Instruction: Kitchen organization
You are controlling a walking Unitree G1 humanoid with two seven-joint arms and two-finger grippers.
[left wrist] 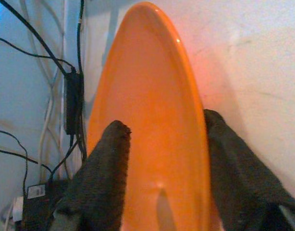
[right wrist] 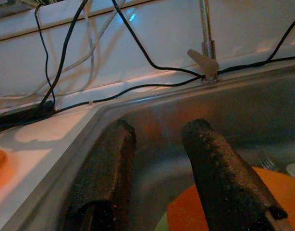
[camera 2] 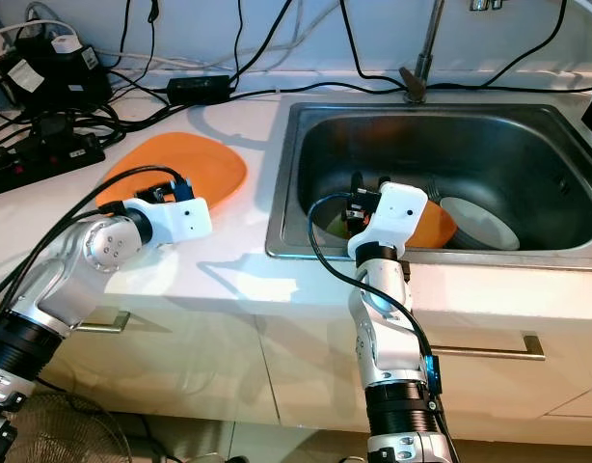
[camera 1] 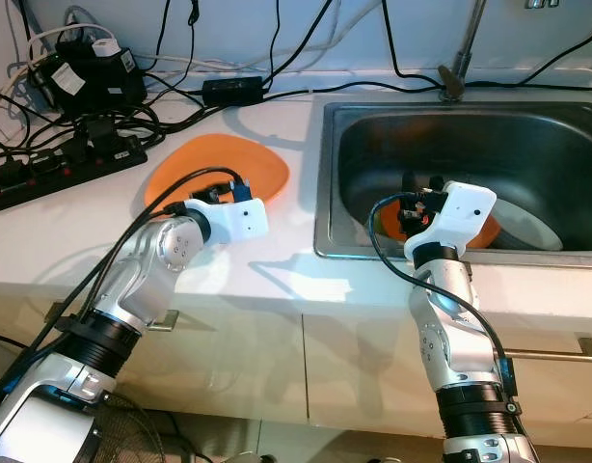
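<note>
My left gripper grabs the orange plate on the counter by its near rim (left wrist: 201,139) next, since the plate's broad side spreads far wider than my open fingers.
An orange plate (camera 1: 253,166) lies flat on the white counter, left of the sink (camera 1: 321,174). My left gripper (left wrist: 164,122) hangs open low over its near part; one finger (left wrist: 106,168) is over the plate, the other (left wrist: 229,159) at its rim. In the sink lies a second orange plate (camera 2: 437,228), partly over a white plate (camera 2: 481,222). My right gripper (right wrist: 161,127) is open inside the sink, just above the orange plate's near-left side, holding nothing.
A power strip (camera 1: 65,169), adapters and tangled black cables (camera 1: 103,77) crowd the counter's back left. The faucet (camera 1: 460,58) stands behind the sink. A fork (right wrist: 267,162) and something greenish (camera 2: 335,224) lie in the basin. Cabinet handles (camera 1: 556,355) sit below the counter.
</note>
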